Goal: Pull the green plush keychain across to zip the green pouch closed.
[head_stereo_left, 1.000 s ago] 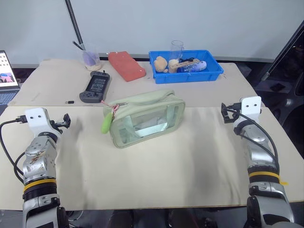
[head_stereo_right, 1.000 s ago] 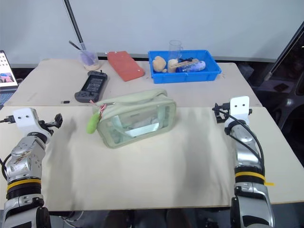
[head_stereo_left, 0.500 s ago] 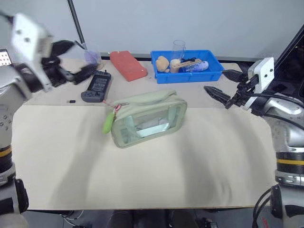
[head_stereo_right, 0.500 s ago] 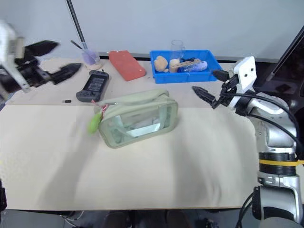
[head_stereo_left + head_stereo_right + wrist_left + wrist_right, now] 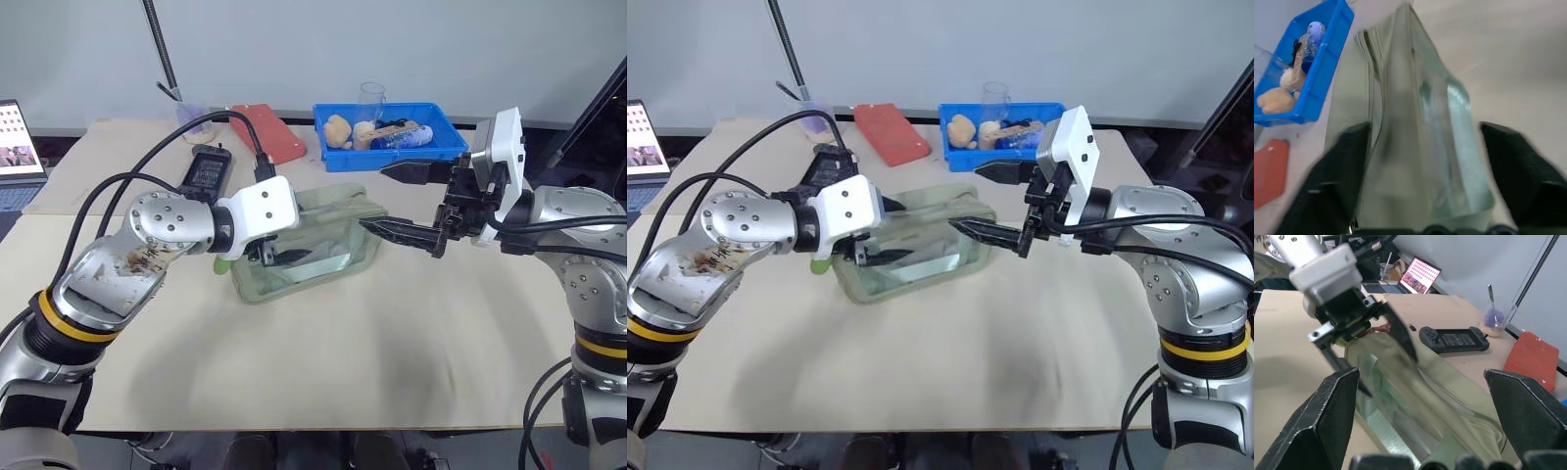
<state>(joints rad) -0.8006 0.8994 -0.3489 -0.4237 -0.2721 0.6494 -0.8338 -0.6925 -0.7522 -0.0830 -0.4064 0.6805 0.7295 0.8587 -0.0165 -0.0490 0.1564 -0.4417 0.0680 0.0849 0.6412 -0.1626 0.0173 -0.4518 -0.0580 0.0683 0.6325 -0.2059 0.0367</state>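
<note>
My right gripper will hold the green plush keychain for zipping. It should grab the keychain once the keychain lies on top of the pouch (image 5: 355,211) (image 5: 1484,435).
The green pouch (image 5: 338,199) lies on the tan table with its clear side facing me. My left gripper (image 5: 878,233) is at its left end, one black finger over the top and the other (image 5: 884,259) against the clear front; the pouch (image 5: 1415,122) fills the gap between them. A bit of the green plush keychain (image 5: 820,265) peeks out under my left wrist, and its red cord (image 5: 1382,328) shows by the zipper. My right gripper (image 5: 372,196) is open at the pouch's right end, one finger behind and one finger (image 5: 397,232) in front.
At the back stands a blue tray (image 5: 437,152) holding tan lumps, a bottle and a glass. A red pad (image 5: 279,139), a black game controller (image 5: 204,168) and a cup (image 5: 191,119) lie behind the pouch. A laptop (image 5: 20,162) sits far left.
Both arms have swung in from the table's sides to the pouch ends. My left gripper has rolled and its fingers have narrowed around the left end. The right stays open.
</note>
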